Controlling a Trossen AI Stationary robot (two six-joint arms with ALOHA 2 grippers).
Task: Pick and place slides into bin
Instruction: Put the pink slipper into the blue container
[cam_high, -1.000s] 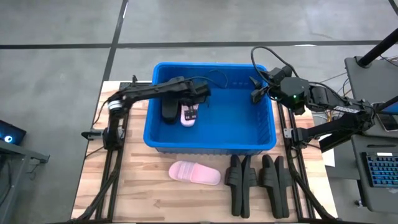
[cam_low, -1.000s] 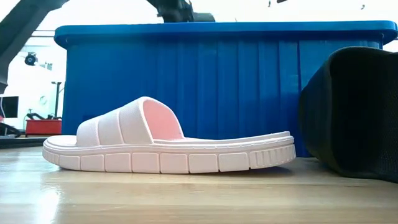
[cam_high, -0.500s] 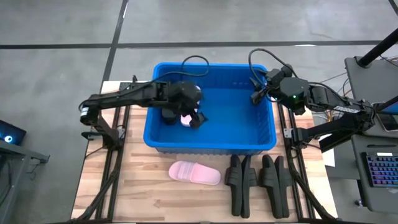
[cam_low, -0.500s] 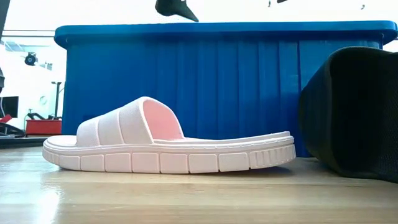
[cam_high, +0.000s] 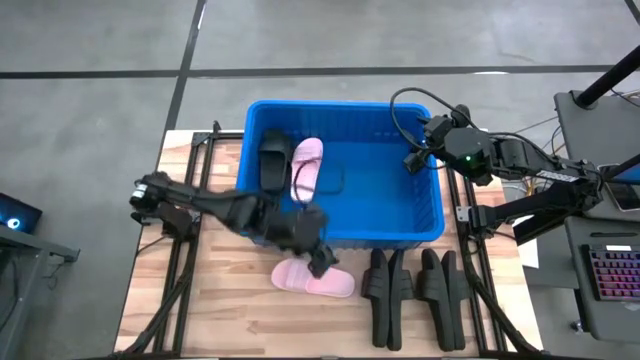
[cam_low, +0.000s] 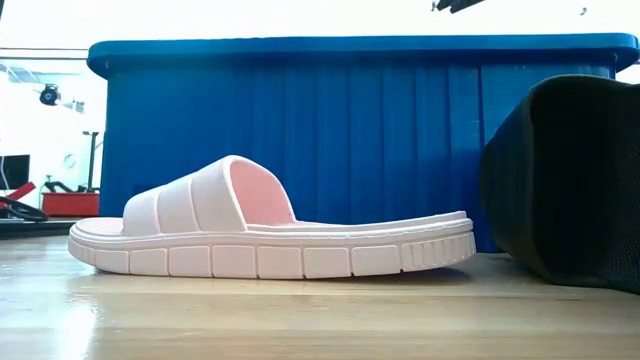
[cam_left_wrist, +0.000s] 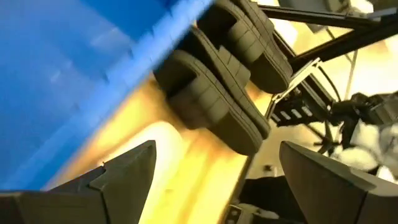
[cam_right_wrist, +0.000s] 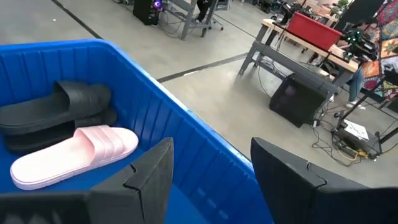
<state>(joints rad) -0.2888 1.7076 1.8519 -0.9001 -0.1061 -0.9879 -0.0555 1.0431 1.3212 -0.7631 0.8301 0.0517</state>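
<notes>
The left gripper grabs the table's pink slide by its wide strap's edge (cam_high: 299, 275) next, to place the slide in the blue bin.
The blue bin (cam_high: 420, 225) stands mid-table. Inside it, at its far left, two black slides lie beside a pale pink slide (cam_high: 306, 166); all three show in the right wrist view, black (cam_right_wrist: 62, 104) and pink (cam_right_wrist: 74, 154). A second pink slide (cam_high: 318, 280) lies sole-down on the table before the bin's near wall, and it shows in the low view (cam_low: 270, 235). Black slides (cam_high: 415, 288) lie to its right. My left gripper (cam_high: 320, 262) is open and empty high above the table's pink slide. My right gripper (cam_high: 410, 160) is open over the bin's right part.
The bin's near wall (cam_low: 350, 140) rises right behind the pink slide on the table. The black slides (cam_left_wrist: 217, 81) lie close to that wall, and one (cam_low: 570, 180) shows large in the low view. Bare wood (cam_high: 220, 300) lies to the left of the pink slide.
My left gripper has left the bin's far-left part, where it stood over the pink slide, and swung toward the table's near edge over the bin's near wall, rising to hang over the pink slide on the table. The pink slide in the bin now lies uncovered beside the black ones.
</notes>
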